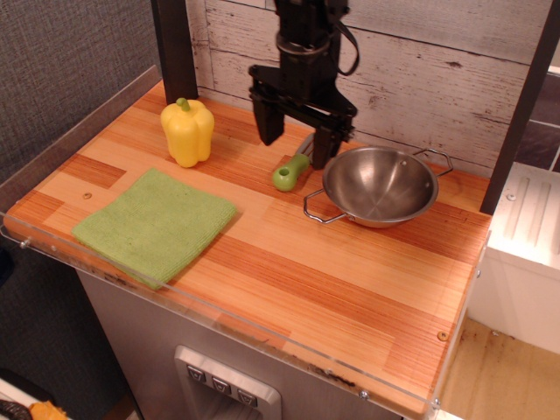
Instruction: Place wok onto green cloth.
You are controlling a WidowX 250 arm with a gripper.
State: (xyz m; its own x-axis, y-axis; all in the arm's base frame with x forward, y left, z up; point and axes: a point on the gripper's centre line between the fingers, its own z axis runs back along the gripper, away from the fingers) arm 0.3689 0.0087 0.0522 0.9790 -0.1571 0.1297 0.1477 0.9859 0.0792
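Note:
The robot needs to grab the wok [380,185] next with its gripper by the wok's steel rim, between the wire handles, to set it onto the green cloth.
The shiny steel wok [380,185] with two wire loop handles sits upright on the wooden counter at the right. The light-green cloth [156,224] lies flat at the front left, well apart from the wok. My black gripper [296,147] hangs open and empty above the back of the counter, just left of the wok's rim, over the spatula. Its two fingers [268,128] point down, spread wide.
A grey spatula with a green handle [292,172] lies just left of the wok. A yellow pepper [187,131] stands at the back left, behind the cloth. A plank wall runs behind the counter [332,280]; a clear lip edges its front.

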